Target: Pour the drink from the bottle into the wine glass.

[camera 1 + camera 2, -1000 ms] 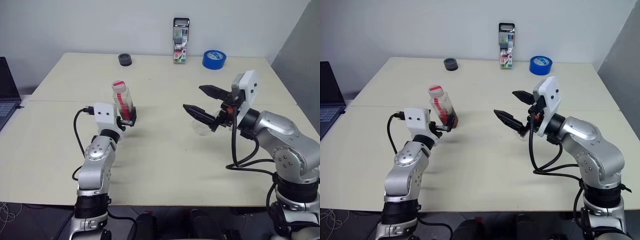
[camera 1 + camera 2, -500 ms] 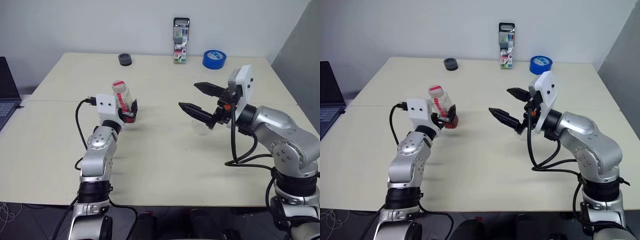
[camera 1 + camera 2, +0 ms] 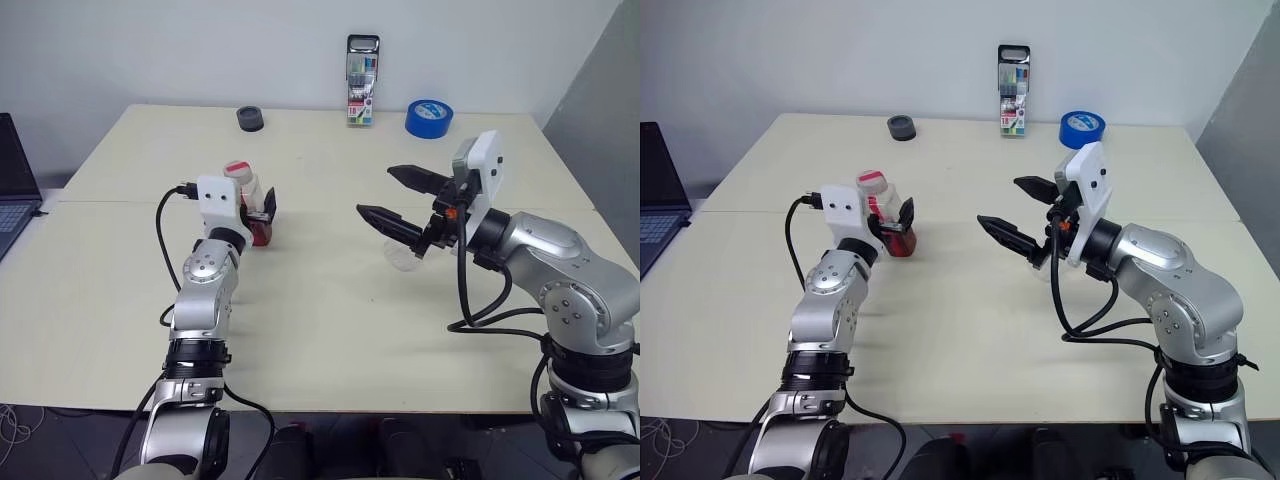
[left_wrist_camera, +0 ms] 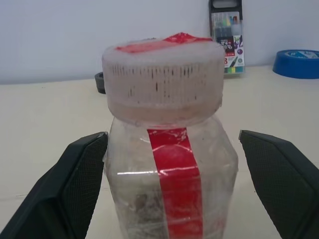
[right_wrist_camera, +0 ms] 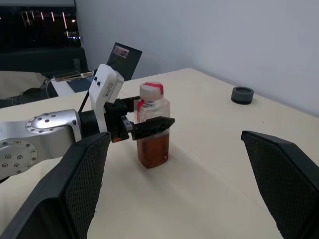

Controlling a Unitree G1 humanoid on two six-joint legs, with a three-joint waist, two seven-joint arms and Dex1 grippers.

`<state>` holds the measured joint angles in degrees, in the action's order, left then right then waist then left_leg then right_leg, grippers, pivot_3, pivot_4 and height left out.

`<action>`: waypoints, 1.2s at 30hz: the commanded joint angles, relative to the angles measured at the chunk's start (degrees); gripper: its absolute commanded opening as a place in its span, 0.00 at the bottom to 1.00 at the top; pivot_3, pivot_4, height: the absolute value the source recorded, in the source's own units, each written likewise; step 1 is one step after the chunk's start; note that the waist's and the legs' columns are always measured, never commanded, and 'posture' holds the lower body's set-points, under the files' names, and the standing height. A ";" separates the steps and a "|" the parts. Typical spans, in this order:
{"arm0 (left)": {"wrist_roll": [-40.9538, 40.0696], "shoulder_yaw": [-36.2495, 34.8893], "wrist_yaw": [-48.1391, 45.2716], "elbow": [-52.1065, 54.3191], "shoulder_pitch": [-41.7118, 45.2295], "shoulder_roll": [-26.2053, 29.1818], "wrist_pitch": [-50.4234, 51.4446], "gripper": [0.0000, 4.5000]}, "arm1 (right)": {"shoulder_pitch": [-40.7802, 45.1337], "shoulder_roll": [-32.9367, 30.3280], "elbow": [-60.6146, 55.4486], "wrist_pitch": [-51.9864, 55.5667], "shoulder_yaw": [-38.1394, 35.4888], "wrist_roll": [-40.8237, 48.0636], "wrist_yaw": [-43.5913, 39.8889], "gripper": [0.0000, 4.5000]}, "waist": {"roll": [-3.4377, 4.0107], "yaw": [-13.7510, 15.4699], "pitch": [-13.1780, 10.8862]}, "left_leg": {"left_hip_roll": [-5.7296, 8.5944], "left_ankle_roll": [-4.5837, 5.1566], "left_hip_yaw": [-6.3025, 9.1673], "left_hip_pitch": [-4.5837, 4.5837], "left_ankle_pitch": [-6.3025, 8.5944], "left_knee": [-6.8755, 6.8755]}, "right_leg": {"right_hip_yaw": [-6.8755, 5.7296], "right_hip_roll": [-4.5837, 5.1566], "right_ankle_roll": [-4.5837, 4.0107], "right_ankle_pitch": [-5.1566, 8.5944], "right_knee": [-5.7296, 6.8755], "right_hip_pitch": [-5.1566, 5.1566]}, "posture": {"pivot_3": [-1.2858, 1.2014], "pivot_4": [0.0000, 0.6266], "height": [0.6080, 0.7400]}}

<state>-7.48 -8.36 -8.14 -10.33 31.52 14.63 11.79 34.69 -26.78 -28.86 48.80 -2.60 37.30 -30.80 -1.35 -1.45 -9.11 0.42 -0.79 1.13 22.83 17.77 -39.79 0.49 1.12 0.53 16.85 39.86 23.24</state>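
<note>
My left gripper closes on the bottle next: its fingers stand on either side of the bottle's shoulder [image 4: 172, 154] below the cap, so closing now would catch the bottle.
The bottle [image 3: 240, 178] stands upright on the table, left of centre, with a pinkish-white cap and a red label strip [image 4: 175, 189]. The reddish-brown drink [image 5: 152, 147] fills its lower part. My left gripper [image 4: 172, 149] is open, level with the bottle's shoulder, one finger [image 4: 75, 184] on each side of it. My right gripper [image 3: 378, 192] hovers open above the table, right of centre, empty, pointing at the bottle. The wine glass [image 3: 403, 258] is a clear shape on the table just below and behind the right fingers, largely hidden by them.
At the table's far edge stand a marker-pen case [image 3: 361, 80], a blue tape roll [image 3: 428, 118] and a small black round object [image 3: 250, 119]. A laptop [image 3: 12, 185] sits off the left side. A seam [image 3: 330, 205] crosses the table.
My left gripper has risen and pushed forward, so its open fingers now straddle the bottle's upper body. The bottle has stayed put. The right gripper has barely shifted.
</note>
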 commanded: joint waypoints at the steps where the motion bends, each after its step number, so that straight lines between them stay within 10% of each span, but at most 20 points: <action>1: 0.30 -0.65 -0.10 0.06 1.25 0.75 -1.89 0.99 | 0.52 -0.46 -2.06 -0.28 -0.67 0.90 0.53 1.00 | 0.00 -0.01 0.00 | 0.00 0.00 0.00 0.00 0.00 0.00 | 0.00 0.00 0.00 0.00 0.00 0.00 | 0.52 0.24 1.00; 7: -0.01 -0.85 -0.23 -1.09 0.97 1.00 -2.15 0.99 | 0.67 -0.32 -2.10 -0.20 -0.70 1.11 1.07 1.00 | 0.00 0.00 0.00 | 0.00 0.00 0.01 0.00 0.00 0.00 | -0.01 0.00 0.00 0.00 0.00 0.00 | 0.52 0.24 1.00; 16: 0.13 -0.80 -0.09 -1.63 0.73 1.39 -2.52 0.41 | 0.73 0.00 -2.30 0.02 -0.79 1.52 1.66 1.00 | 0.00 -0.03 0.00 | 0.00 0.00 0.00 0.00 0.00 0.00 | 0.00 0.00 0.00 0.00 0.00 0.00 | 0.52 0.24 1.00; 36: -14.28 7.32 -26.09 16.88 7.73 8.11 18.25 0.40 | 9.30 2.17 1.22 2.36 4.02 -1.29 6.18 1.00 | 0.02 -0.06 -0.05 | 0.01 -0.21 0.04 0.11 -0.12 0.00 | -0.04 0.01 0.00 0.00 -0.12 0.05 | 0.52 0.24 1.00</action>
<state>-18.83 -2.18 -29.77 2.11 37.40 21.81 29.52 42.60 -24.84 -27.16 51.56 1.57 36.69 -25.27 -1.33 -1.51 -9.16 0.42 -1.00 1.17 22.94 17.65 -39.79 0.45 1.13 0.53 16.86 39.71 23.28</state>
